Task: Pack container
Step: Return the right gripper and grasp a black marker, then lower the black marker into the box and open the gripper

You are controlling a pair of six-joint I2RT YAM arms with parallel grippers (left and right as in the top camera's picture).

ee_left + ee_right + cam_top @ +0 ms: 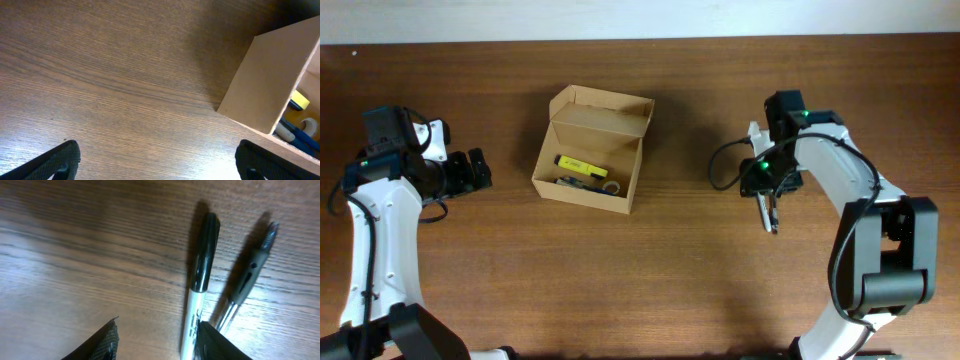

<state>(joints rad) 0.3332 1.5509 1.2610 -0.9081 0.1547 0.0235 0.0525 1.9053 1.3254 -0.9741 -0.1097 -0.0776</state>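
My right gripper's fingers are above the marker (199, 280), whose white body (193, 323) runs under the edge of one finger, so they would miss if I closed now. My right gripper needs to line up and go lower before it closes.
The tan cardboard container (582, 192) stands left of centre with its lid flap (602, 113) open at the back. Inside lie a yellow highlighter (580, 166) and a tape roll (611, 187). The left wrist view shows the container's side wall (262, 85) with a blue pen (299, 137) inside. My left gripper (477, 170) (160, 162) is open and empty, left of the container. My right gripper (769, 194) (157, 340) is open, low over a black-capped white marker (199, 280) just inside its right finger. A grey-grip pen (248, 275) lies beside the marker, outside the jaws.
The two pens (771, 214) lie on the brown wooden table (660, 270), right of centre. The table's far edge (640, 41) runs along the top of the overhead view.
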